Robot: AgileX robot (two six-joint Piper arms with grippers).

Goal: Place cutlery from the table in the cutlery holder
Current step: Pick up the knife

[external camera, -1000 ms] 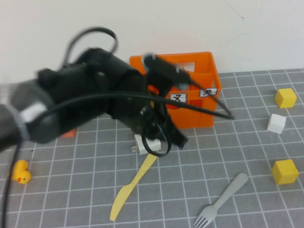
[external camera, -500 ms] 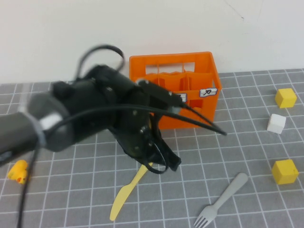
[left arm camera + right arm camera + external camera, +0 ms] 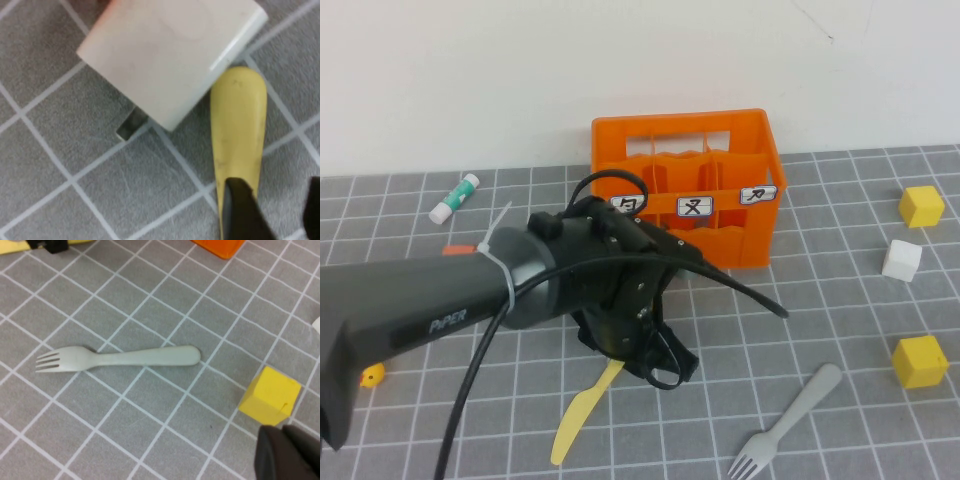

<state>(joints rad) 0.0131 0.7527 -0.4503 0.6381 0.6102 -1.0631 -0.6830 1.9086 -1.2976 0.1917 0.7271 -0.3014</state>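
The white charger block is crowding the rounded end of the knife, so I should next grab the knife's handle with my left gripper farther down, toward the blade [image 3: 608,378].
The pale yellow knife [image 3: 582,415] lies on the grid table [image 3: 840,300], its handle end under my left gripper [image 3: 645,360]. In the left wrist view the left gripper [image 3: 277,212] is open: one finger [image 3: 245,210] lies over the knife handle [image 3: 237,125], the other stands to its side. The grey fork [image 3: 790,410] lies at the front right, also in the right wrist view [image 3: 120,357]. The orange cutlery holder [image 3: 690,190] stands at the back. My right gripper [image 3: 282,437] is shut and empty, beside a yellow cube [image 3: 270,395]; it is out of the high view.
A white charger block [image 3: 170,55] lies touching the knife's handle end. Two yellow cubes [image 3: 920,360] [image 3: 921,206] and a white cube [image 3: 901,259] sit at the right. A green-and-white tube [image 3: 455,198] and a yellow duck [image 3: 370,375] are at the left.
My left arm has swung down and toward the front, bringing its gripper over the knife handle. The crate's front is uncovered and the charger block is hidden in the high view.
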